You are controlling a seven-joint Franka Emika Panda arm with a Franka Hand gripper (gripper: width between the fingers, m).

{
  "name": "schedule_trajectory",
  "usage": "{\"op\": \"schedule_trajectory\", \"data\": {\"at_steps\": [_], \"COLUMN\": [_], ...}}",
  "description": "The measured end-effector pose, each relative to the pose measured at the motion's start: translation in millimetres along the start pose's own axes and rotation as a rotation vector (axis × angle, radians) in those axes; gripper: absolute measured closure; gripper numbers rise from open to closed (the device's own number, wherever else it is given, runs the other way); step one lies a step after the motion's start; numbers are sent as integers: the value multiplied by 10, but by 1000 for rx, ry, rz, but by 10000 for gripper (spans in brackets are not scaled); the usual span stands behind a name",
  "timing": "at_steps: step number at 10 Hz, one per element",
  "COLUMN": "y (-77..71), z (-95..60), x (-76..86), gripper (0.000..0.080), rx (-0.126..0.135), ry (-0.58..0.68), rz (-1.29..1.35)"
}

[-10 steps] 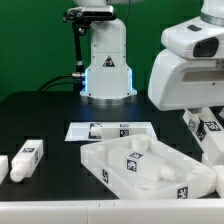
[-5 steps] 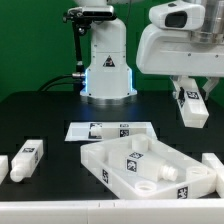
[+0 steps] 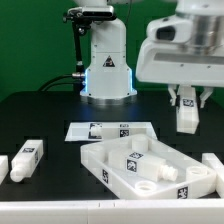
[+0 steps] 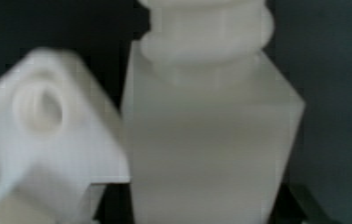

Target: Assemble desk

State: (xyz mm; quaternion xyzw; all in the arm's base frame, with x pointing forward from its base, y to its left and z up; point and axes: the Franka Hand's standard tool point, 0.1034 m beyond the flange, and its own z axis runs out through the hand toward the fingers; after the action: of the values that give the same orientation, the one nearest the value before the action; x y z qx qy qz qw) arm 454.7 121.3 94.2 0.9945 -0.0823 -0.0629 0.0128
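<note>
My gripper should keep holding the desk leg and first move about 10 cm back toward my base and about 8 cm down, then let go. The lower end of the leg is above the black table, so the leg would drop if I opened now.
My gripper (image 3: 187, 100) is shut on a square white desk leg (image 3: 187, 115) with a tag, held upright in the air above the far right part of the tabletop (image 3: 110, 168). The rimmed white tabletop lies at the front middle, with a tag inside and a round socket (image 3: 147, 186) near its front. In the wrist view the held leg (image 4: 217, 140) fills the middle, its screw end (image 4: 205, 28) pointing away, and a tabletop corner with a socket (image 4: 45, 110) sits beside it. More legs lie at the front left (image 3: 29, 153), the far left (image 3: 3, 163) and the right edge (image 3: 213, 163).
The marker board (image 3: 110, 130) lies flat behind the tabletop. The big white robot base (image 3: 106, 62) with a blue light stands at the back. The table is black.
The arm has moved toward the exterior view's left and up a little with the leg, which now hangs closer to the tabletop's far right corner.
</note>
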Motion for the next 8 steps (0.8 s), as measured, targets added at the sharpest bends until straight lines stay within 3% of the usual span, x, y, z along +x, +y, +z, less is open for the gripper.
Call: {"op": "schedule_trajectory", "data": {"at_steps": [1, 2, 5, 6, 7, 8], "y": [17, -56, -72, -157, -222, -278], "z": [87, 98, 113, 170, 276, 448], "x": [-147, -191, -193, -255, -435, -614], "gripper": [509, 509, 509, 509, 509, 509], "rx": [-7, -18, -15, -3, 2, 31], "ry": [-9, -6, 2, 62, 96, 129], "rz": [-10, -18, -37, -90, -143, -148]}}
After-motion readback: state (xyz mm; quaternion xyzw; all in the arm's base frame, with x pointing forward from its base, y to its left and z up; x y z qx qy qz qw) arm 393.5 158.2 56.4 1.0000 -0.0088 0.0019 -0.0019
